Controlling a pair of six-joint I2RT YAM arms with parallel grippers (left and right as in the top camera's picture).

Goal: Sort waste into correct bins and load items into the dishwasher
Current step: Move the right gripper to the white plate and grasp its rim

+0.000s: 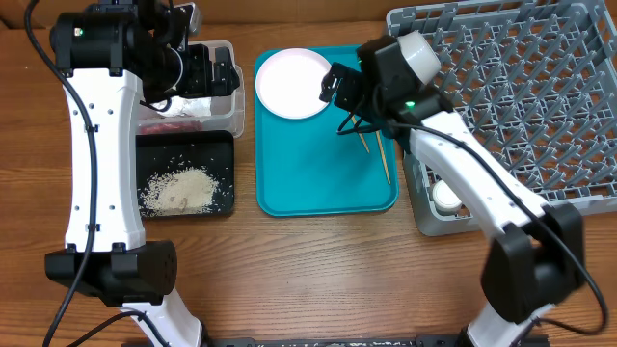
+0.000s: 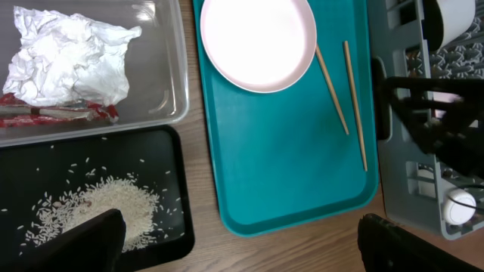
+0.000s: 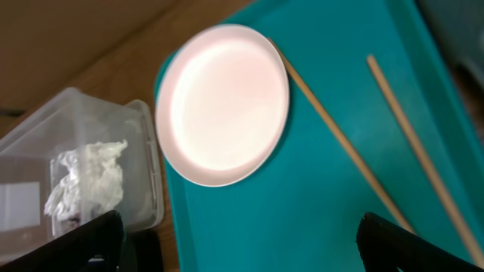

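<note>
I need to grab the white plate next with my right gripper by its rim on the chopstick side, so the opposite edge stays free and the plate can be loaded into the rack.
A round white plate lies at the back of the teal tray; it also shows in the left wrist view and the right wrist view. Two wooden chopsticks lie on the tray to the plate's right. The crumpled white tissue and reddish scraps lie in the clear tub. The rice heap lies in the black tray. My left gripper is open above the tub. My right gripper is open above the tray, beside the plate.
The grey dish rack stands at the right. A white cup or bowl sits in the rack's near side section. The right arm crosses the rack's front left corner.
</note>
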